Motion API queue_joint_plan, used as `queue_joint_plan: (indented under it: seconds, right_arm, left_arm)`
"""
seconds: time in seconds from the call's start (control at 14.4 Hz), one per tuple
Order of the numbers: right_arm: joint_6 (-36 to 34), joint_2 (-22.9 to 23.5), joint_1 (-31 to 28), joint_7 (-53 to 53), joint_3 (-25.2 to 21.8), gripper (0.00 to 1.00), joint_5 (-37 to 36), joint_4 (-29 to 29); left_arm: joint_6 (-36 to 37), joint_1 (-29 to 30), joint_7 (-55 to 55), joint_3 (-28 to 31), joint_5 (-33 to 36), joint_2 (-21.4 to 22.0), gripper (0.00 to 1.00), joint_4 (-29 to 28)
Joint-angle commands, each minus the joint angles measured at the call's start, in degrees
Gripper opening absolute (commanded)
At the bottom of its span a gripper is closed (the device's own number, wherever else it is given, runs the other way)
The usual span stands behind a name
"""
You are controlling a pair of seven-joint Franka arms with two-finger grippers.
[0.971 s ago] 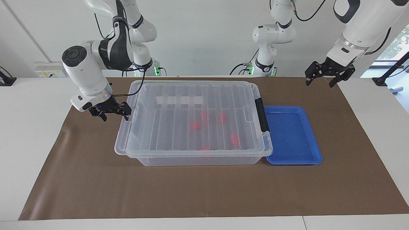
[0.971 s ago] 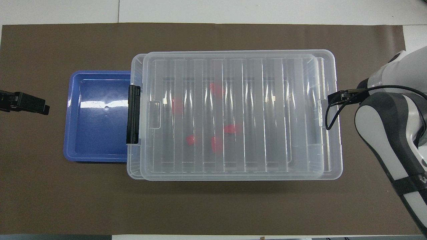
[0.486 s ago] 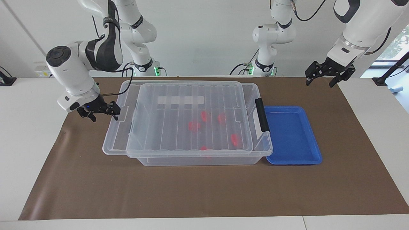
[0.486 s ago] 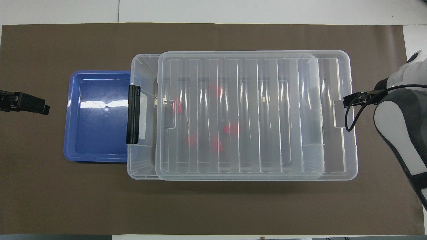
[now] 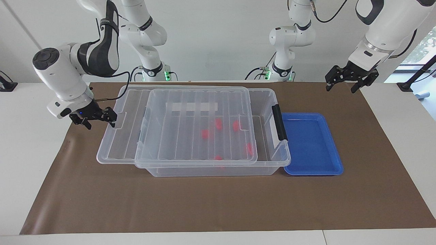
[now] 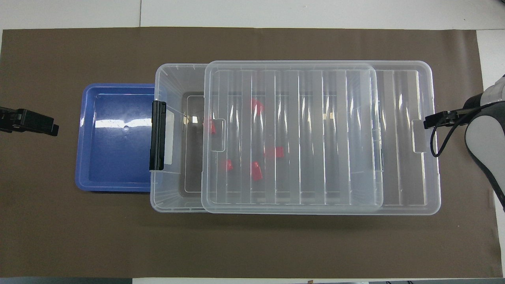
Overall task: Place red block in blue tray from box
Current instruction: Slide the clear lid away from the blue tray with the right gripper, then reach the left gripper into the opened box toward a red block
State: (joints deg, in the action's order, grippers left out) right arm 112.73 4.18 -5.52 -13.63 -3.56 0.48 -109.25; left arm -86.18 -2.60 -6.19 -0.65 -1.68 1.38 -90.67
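My right gripper slides the lid farther away from the blue tray next, since the lid still covers the red blocks in the box.
The clear box stands mid-table with its black latch toward the blue tray, which lies beside it and holds nothing. The ribbed lid lies shifted toward the right arm's end, overhanging the box. Several red blocks lie on the box floor, all under the lid. My right gripper is at the lid's end handle, fingers apart, one fingertip on the handle. My left gripper waits open over the mat at the left arm's end.
A brown mat covers the table under everything. A strip of the box at the tray's end is uncovered.
My right gripper has moved toward the right arm's end, and the lid has slid with it, uncovering the box's tray end. The left arm has not moved.
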Motion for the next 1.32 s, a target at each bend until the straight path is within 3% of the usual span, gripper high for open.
queue_joint_plan:
  seconds: [0.0,0.76,1.04,1.25]
  right_arm:
    - [1.26,-1.11,-2.30,-3.41,0.48,1.00,-0.39,-1.40]
    - [3.19,-0.93,-6.16,-7.20,0.39,1.00,-2.06,-1.49]
    - [3.20,-0.84,-6.78,-7.73,0.30,1.00,-2.15,-1.49]
    - [3.20,-0.84,-7.57,-8.08,0.31,1.00,-2.59,-1.40]
  left_arm:
    - [-0.39,-0.04,-0.49,0.38,-0.78,0.81,1.00,-0.83]
    - [0.75,-0.74,0.91,-0.14,-0.78,1.16,1.00,-1.00]
    - [-2.93,-0.83,1.88,-4.88,-0.43,1.25,1.00,-2.67]
    - [-6.97,-0.83,8.45,-10.32,0.27,1.25,1.00,-5.30]
